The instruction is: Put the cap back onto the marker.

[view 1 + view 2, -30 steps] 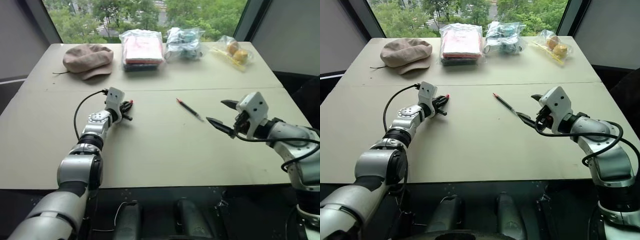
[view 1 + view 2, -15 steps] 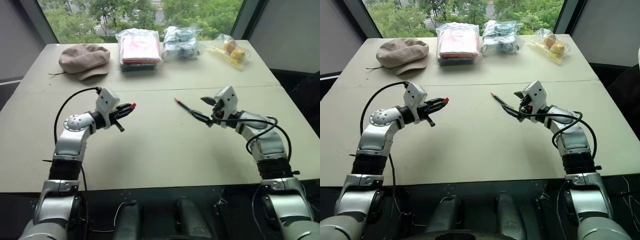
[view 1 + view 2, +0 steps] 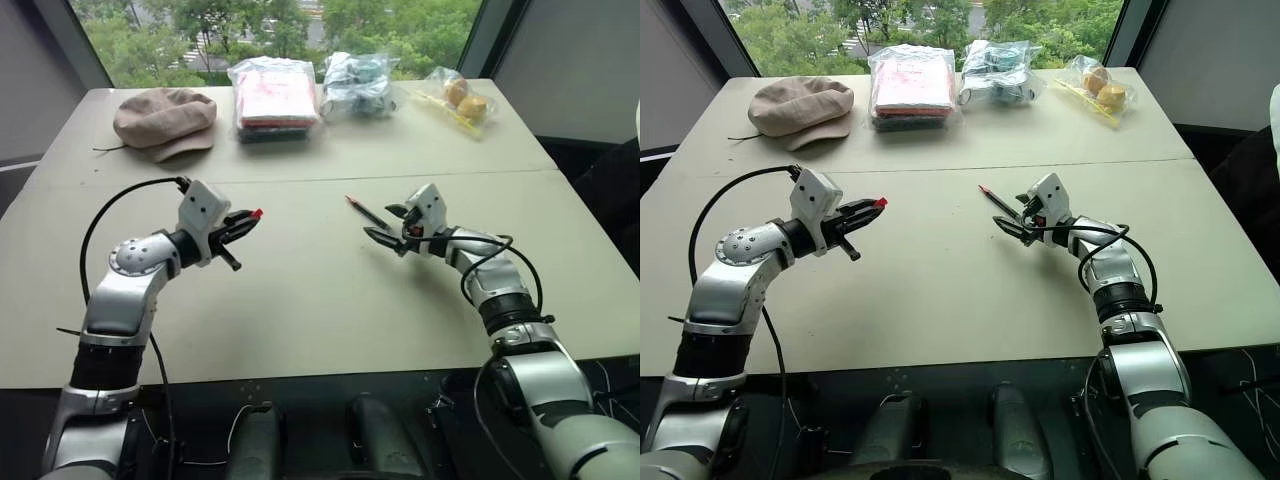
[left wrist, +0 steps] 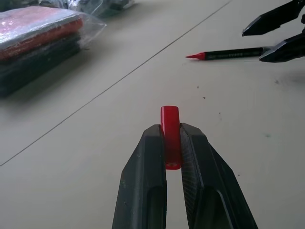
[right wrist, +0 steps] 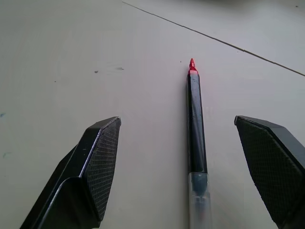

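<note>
Next, my right gripper picks up the marker by its black body [image 3: 372, 216], which leaves the marker's bare red tip [image 3: 350, 199] free to take the cap.
The cap [image 4: 170, 129], a small red cylinder, is pinched between the tips of my left gripper [image 3: 250, 216], which is shut on it and held above the table's left half. The marker [image 3: 362, 210], slim and black, lies flat near the table's middle, its bare red tip pointing away from me. My right gripper [image 3: 385, 224] is open and low at the marker's near end. In the right wrist view the marker [image 5: 195, 124] lies between the two spread fingers [image 5: 97, 162], nearer one of them, with no contact visible.
Along the far edge lie a beige hat [image 3: 165, 117], a bagged pink and dark stack [image 3: 276, 100], a bag of mixed items [image 3: 358, 82] and a bag with yellow pieces [image 3: 462, 100]. A seam crosses the table [image 3: 300, 300]. A black cable loops off my left arm.
My left gripper has pulled back and risen, still holding the cap. My right gripper has moved forward and down, from right of the marker to straddling its near end, and has stayed open.
</note>
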